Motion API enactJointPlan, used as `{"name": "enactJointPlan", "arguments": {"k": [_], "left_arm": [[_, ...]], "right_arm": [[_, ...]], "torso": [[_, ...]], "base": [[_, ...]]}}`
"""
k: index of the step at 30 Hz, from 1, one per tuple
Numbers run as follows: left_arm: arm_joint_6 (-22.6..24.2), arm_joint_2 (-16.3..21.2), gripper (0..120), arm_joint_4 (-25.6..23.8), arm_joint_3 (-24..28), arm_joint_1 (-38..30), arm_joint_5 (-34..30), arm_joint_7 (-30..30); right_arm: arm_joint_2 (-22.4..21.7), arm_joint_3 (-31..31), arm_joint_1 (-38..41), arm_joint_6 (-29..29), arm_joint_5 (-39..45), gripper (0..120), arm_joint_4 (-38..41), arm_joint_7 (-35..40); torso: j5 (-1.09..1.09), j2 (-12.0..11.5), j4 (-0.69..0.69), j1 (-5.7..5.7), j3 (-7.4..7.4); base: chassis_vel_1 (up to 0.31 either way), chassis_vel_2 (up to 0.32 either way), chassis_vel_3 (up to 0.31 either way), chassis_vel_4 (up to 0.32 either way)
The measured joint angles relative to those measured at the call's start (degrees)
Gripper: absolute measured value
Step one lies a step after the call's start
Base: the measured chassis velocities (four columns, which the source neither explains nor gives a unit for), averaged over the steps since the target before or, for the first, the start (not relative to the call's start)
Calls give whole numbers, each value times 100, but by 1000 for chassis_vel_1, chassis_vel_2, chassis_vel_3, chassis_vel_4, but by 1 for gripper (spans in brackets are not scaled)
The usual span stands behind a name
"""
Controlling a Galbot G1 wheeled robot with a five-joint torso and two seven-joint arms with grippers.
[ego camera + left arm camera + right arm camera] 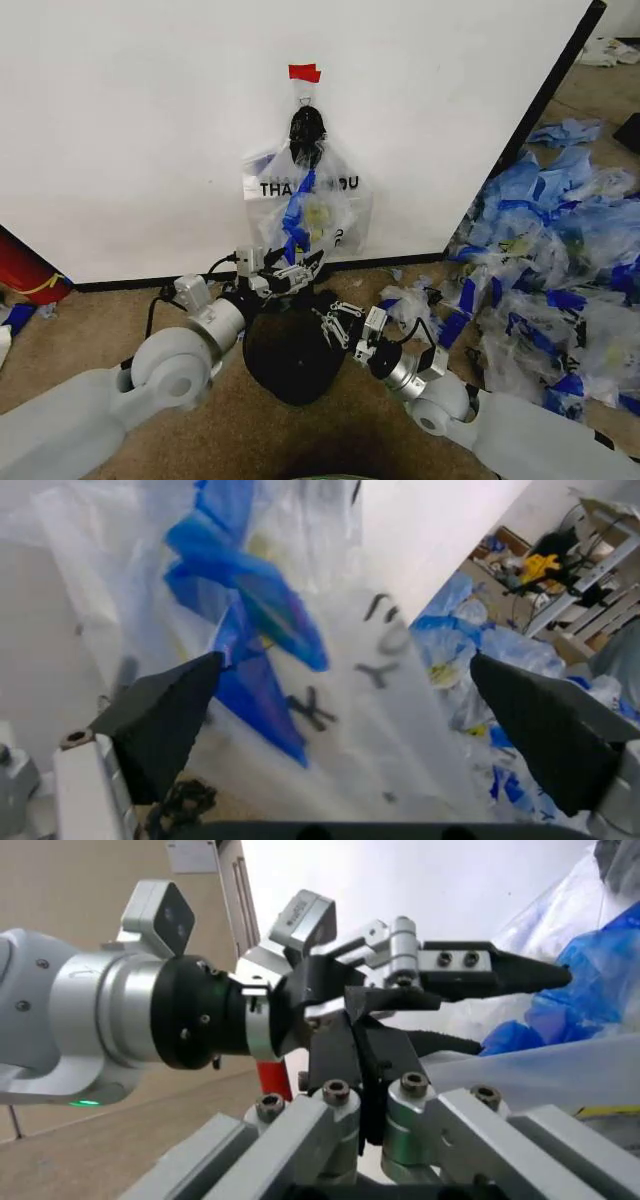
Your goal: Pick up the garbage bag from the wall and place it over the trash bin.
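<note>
My left gripper needs to pull the garbage bag from the wall and fit it over the trash bin, so next it should grab the bag's blue handle.
The garbage bag, see-through with blue handles and black lettering, hangs from a black hook under red tape on the white wall. My left gripper is open at the bag's lower edge. In the left wrist view its black fingers stand wide apart with the garbage bag between them. The black mesh trash bin stands on the floor just below. My right gripper hovers over the bin's right rim, shut and holding nothing. From the right wrist, the left gripper sits beside the blue plastic.
A big heap of blue-and-clear plastic bags covers the floor to the right. A red cylinder lies at the wall's foot on the left. The wall's black base strip meets brown carpet.
</note>
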Motion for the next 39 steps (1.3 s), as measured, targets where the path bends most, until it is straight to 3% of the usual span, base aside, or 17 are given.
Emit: {"name": "enactJointPlan", "arguments": {"k": [18,39], "left_arm": [[-80,-86,94,293,343,-189,21,-1],[-151,-50,20,283,305,-66,107,-17]], "right_arm": [[-5,119,-89,48,-40,0,82,-41],[18,213,-195,80,-122,0,83,-35]], "torso": [[0,0,0,0,0],[0,0,0,0,0]], "base": [[0,0,0,0],[0,0,0,0]]}}
